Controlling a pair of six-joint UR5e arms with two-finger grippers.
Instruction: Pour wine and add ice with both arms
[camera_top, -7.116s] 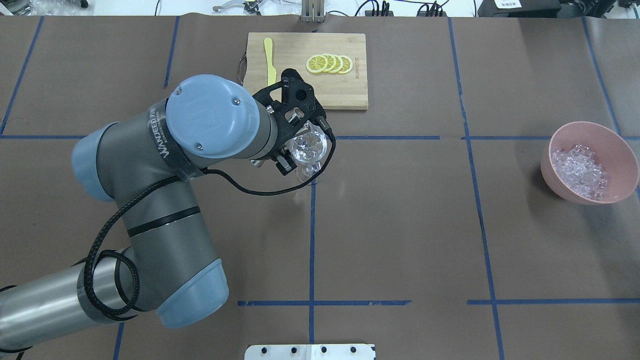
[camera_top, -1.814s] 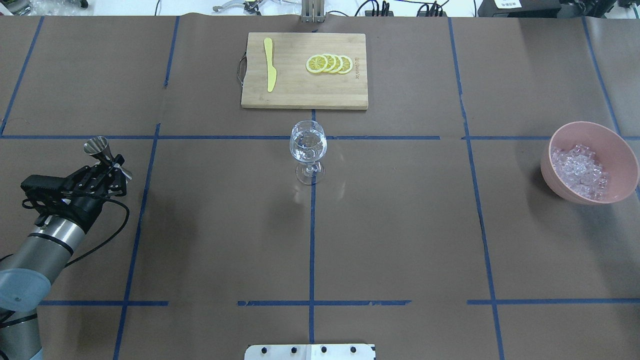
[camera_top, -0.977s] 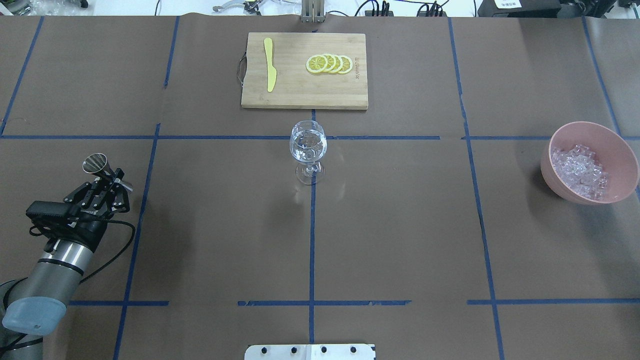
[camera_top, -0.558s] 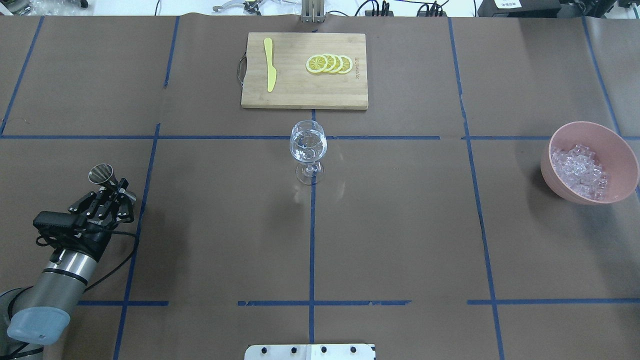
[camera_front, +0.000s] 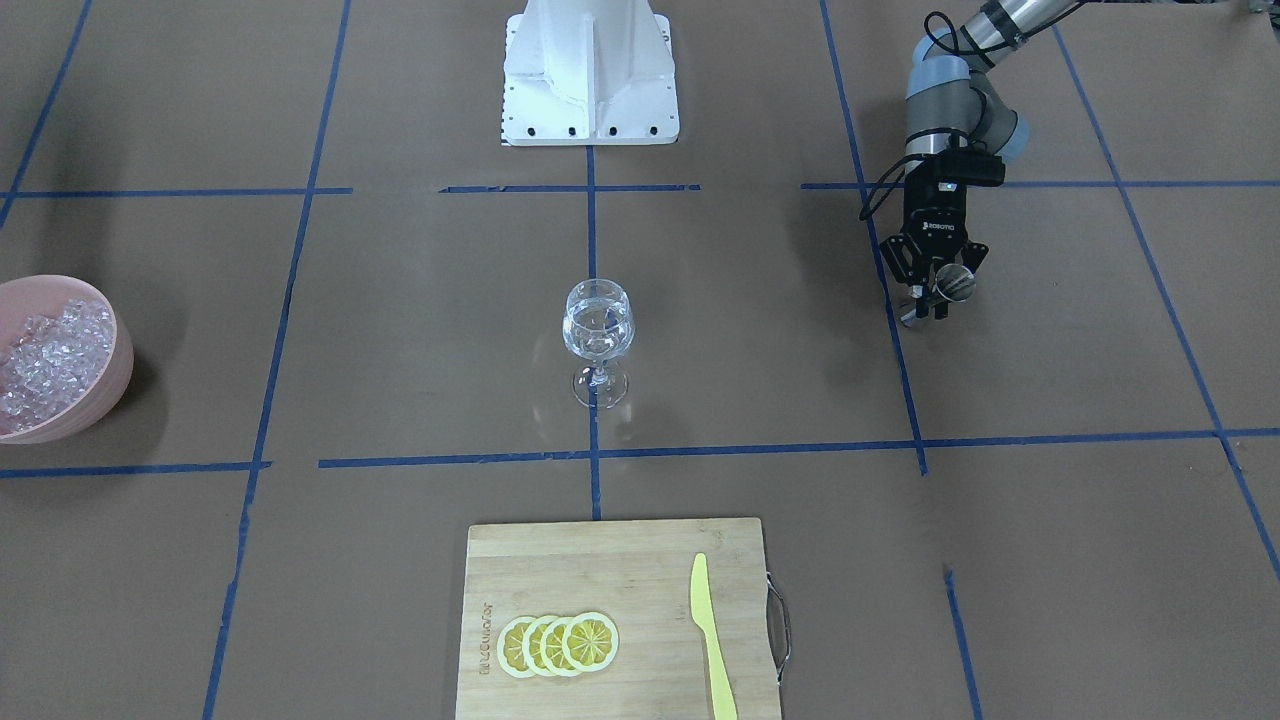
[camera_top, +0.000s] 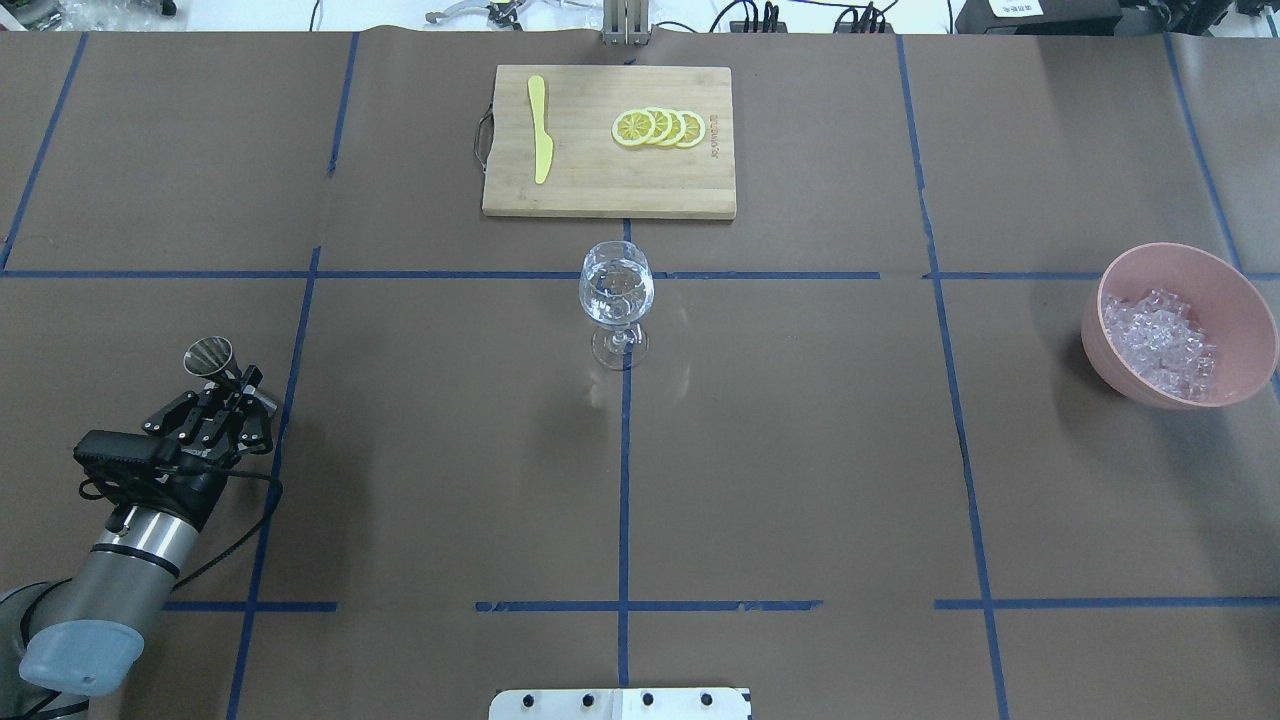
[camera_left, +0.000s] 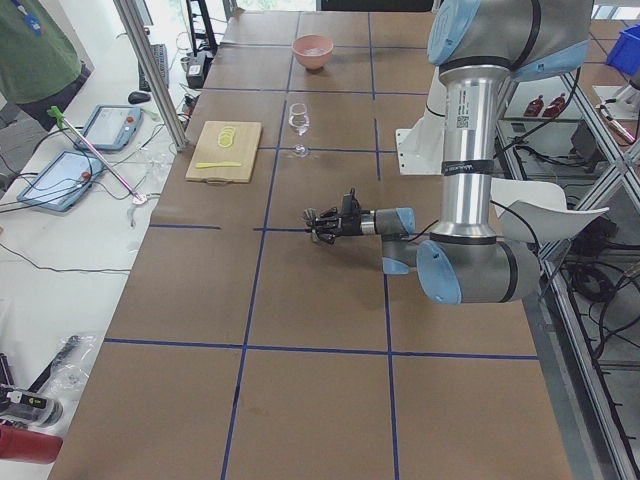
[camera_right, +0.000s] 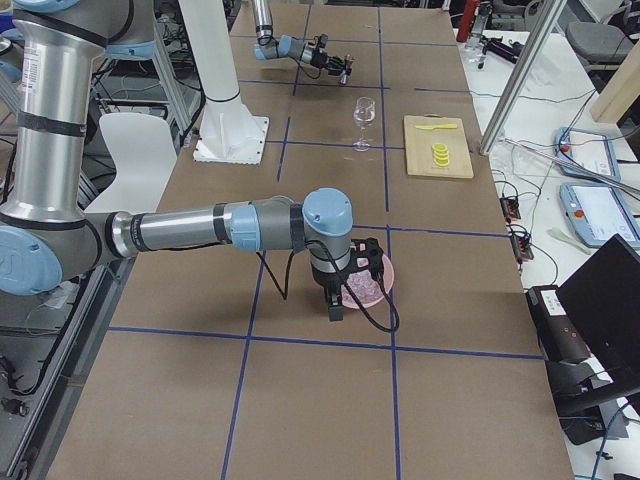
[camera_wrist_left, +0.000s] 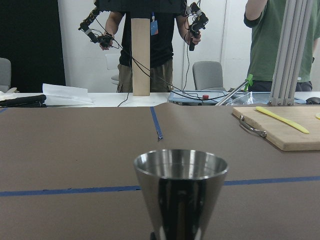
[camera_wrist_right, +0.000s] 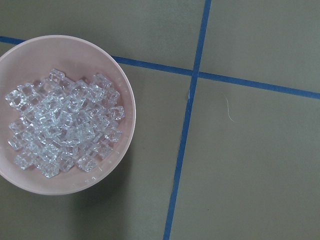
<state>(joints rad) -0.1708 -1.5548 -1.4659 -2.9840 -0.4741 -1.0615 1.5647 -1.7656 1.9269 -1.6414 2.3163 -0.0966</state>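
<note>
The jigger's lower end (camera_front: 909, 317) meets the table beside the blue tape and the jigger would stand upright, so my left gripper opens now.
A wine glass (camera_top: 617, 290) holding clear liquid stands mid-table, also in the front view (camera_front: 598, 325). My left gripper (camera_top: 238, 382) is far to its left, shut on a steel jigger (camera_top: 208, 353) and low over the table. The jigger stands upright in the left wrist view (camera_wrist_left: 180, 192). The ice (camera_top: 1160, 340) lies in a pink bowl (camera_top: 1240, 300) at the right edge. The right wrist view looks straight down on the ice (camera_wrist_right: 65, 125). My right gripper (camera_right: 340, 300) shows only in the right side view, above the bowl. I cannot tell whether it is open or shut.
A wooden cutting board (camera_top: 608, 195) at the far middle carries lemon slices (camera_top: 660, 127) and a yellow knife (camera_top: 540, 130). The white pedestal base (camera_front: 590, 70) is on the robot's side. Operators stand beyond the table's far edge.
My left arm has drawn back from over the wine glass to the table's left side with the jigger. Over the last second it sank further toward the table.
</note>
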